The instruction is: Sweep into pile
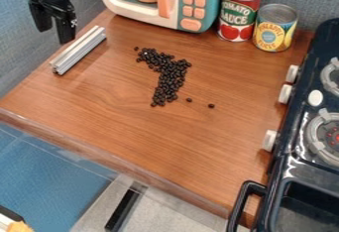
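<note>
The gripper grabs the silver bar's middle next, to sweep dark beans into a pile.
The black gripper (54,27) hangs at the upper left, above the wall side of the counter, its two fingers apart with nothing between them. Below and to its right, a pale metallic bar (78,50) lies slantwise near the counter's left edge, not touching the gripper. Dark beans (170,77) are spread in a bent band at the middle of the wooden counter (132,132), running from upper left down to lower center. Two stray beans lie to the right of the band's lower end, one (211,105) farther out.
A toy microwave (187,3) stands at the back. Beside it are a tomato sauce can (239,12) and a pineapple can (274,28). A dark toy stove (298,149) with white knobs and a black handle runs along the right side.
</note>
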`<state>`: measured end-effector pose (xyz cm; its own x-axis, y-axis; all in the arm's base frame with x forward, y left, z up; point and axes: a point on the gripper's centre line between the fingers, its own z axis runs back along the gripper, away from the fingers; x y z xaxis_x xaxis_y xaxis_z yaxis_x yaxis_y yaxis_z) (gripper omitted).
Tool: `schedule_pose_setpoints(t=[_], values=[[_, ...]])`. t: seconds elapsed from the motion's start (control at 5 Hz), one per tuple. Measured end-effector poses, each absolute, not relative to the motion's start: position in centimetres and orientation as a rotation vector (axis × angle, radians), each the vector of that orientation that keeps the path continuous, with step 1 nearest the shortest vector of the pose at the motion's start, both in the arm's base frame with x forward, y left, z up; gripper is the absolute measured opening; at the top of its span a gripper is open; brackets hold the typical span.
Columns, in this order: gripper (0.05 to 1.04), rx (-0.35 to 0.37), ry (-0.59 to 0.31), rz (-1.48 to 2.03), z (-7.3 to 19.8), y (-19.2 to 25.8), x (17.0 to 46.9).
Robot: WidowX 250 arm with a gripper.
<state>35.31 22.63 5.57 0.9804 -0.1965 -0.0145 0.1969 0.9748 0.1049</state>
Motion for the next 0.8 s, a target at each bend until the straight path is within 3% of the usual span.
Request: schedule_pose_setpoints(t=[0.8], values=[[1.001,0.144,-0.018,-0.177,4.2,21.2,36.2]])
